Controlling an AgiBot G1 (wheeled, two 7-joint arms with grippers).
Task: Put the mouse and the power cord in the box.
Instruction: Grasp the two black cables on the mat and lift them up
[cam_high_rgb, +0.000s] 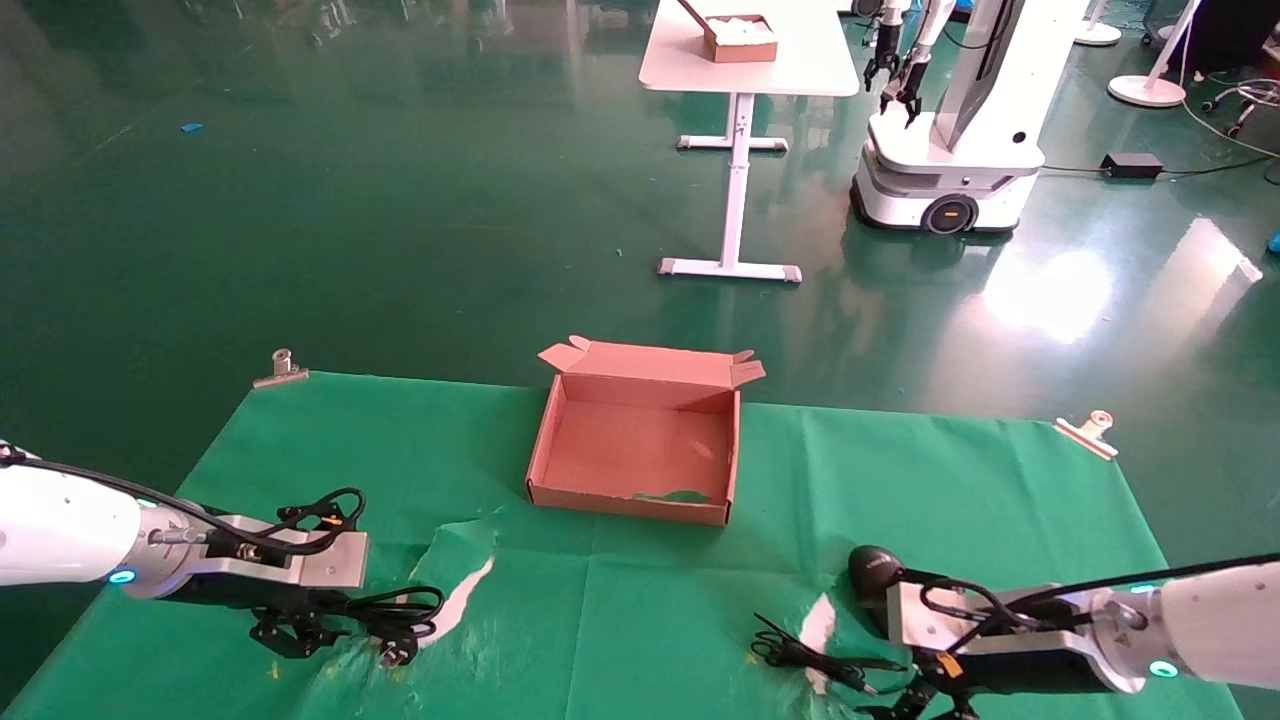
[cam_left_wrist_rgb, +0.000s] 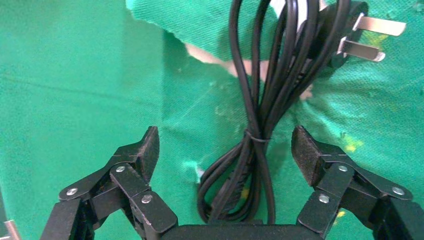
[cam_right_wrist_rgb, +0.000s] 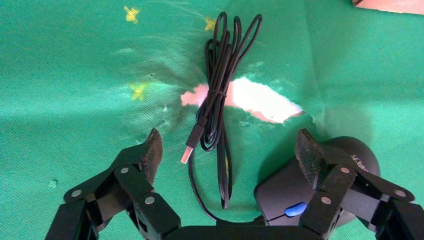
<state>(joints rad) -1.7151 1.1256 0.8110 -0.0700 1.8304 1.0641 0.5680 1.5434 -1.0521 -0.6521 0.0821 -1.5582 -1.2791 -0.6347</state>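
My right gripper grips the mouse's bundled USB cable by the USB plug end (cam_right_wrist_rgb: 196, 135) next, to get the mouse into the box.
The pinkish-brown box (cam_high_rgb: 640, 450) stands open at the middle of the green cloth, nothing in it. The power cord (cam_high_rgb: 400, 612) lies bundled at the front left. My left gripper (cam_high_rgb: 300, 632) hangs over it, open; in the left wrist view the cord (cam_left_wrist_rgb: 260, 120) runs between the spread fingers (cam_left_wrist_rgb: 146, 150) of the gripper (cam_left_wrist_rgb: 226, 146), and its pronged plug (cam_left_wrist_rgb: 345, 35) lies beyond. The mouse (cam_high_rgb: 872, 570) sits at the front right. My right gripper (cam_right_wrist_rgb: 228, 149) is open there, straddling the thin USB cable (cam_right_wrist_rgb: 220, 95), with the mouse (cam_right_wrist_rgb: 280, 187) under one finger.
Metal clips (cam_high_rgb: 281, 368) (cam_high_rgb: 1090, 432) pin the cloth's far corners. The cloth is torn by the cord (cam_high_rgb: 470, 590) and by the mouse (cam_high_rgb: 820, 620). Far off on the floor stand a white table (cam_high_rgb: 745, 60) and another robot (cam_high_rgb: 950, 150).
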